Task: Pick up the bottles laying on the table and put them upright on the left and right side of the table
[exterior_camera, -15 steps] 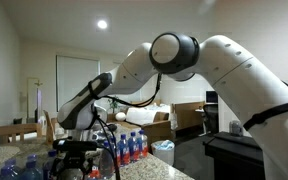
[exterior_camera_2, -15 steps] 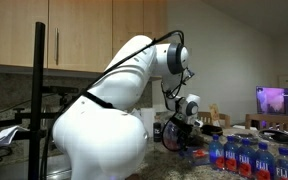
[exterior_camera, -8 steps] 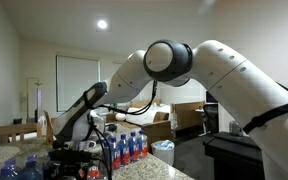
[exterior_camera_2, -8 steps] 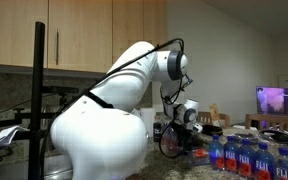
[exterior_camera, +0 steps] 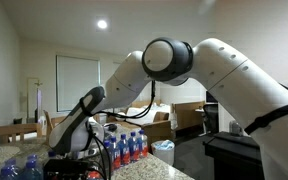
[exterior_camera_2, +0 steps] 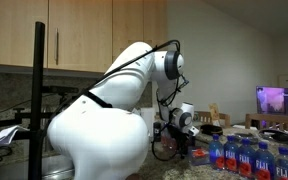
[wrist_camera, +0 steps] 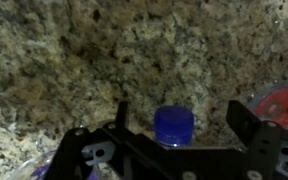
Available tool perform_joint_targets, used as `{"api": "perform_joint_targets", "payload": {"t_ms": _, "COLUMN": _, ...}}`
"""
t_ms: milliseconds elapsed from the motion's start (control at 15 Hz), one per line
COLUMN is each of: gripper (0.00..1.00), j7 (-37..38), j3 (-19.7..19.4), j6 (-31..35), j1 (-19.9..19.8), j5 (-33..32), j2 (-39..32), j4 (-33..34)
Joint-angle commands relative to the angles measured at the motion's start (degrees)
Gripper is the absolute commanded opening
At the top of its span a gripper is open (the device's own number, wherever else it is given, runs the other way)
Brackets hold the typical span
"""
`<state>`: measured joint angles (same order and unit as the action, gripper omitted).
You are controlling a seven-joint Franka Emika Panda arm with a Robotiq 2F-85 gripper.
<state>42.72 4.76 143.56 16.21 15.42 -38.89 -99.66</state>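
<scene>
The bottle's end with the blue cap is the part my gripper should grab next, one finger on each side. The bottle's base stays free, so my gripper can set the bottle upright on the table.
In the wrist view a bottle shows only its blue cap (wrist_camera: 174, 126), over the speckled stone-look table (wrist_camera: 94, 50). The cap sits between the two dark fingers of my gripper (wrist_camera: 180, 114), which stands open with a gap on each side of it. In both exterior views the arm bends low over the table, with the gripper (exterior_camera: 72, 157) (exterior_camera_2: 174, 138) close to the surface. A row of upright bottles (exterior_camera: 130, 148) with red and blue labels stands just beyond it. The bottle's body is hidden under the gripper.
More upright bottles (exterior_camera_2: 246, 158) crowd the table's near end in an exterior view. Blue-capped bottles (exterior_camera: 12, 168) sit at the lower left corner. A red object (wrist_camera: 282, 104) lies by the right finger. A black stand (exterior_camera: 236, 154) rises on the left in the second exterior view.
The arm has dropped and swung the gripper lower toward the table top. The jaws have stayed open throughout.
</scene>
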Motion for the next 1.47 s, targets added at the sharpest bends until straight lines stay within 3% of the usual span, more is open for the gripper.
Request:
{"api": "perform_joint_targets", "payload": {"t_ms": 0, "gripper": 0.73, "j7": 3.0, "j3": -0.6, "j6": -0.7, "j1": 0.2, "j5": 0.7, "j2": 1.8, "j4": -2.5}}
{"api": "perform_joint_targets", "payload": {"t_ms": 667, "gripper": 0.06, "j7": 6.0, "j3": -2.4, "j6": -1.4, "j1": 1.0, "j5": -1.2, "j2": 1.4, "j4": -1.5}}
{"api": "perform_joint_targets", "payload": {"t_ms": 867, "gripper": 0.01, "j7": 6.7, "j3": -2.9, "j6": -1.9, "j1": 1.7, "j5": -1.9, "j2": 1.5, "j4": -1.3}}
{"api": "perform_joint_targets", "payload": {"t_ms": 1400, "gripper": 0.05, "j7": 8.2, "j3": -3.4, "j6": 0.2, "j1": 4.1, "j5": -3.8, "j2": 4.8, "j4": -5.3}}
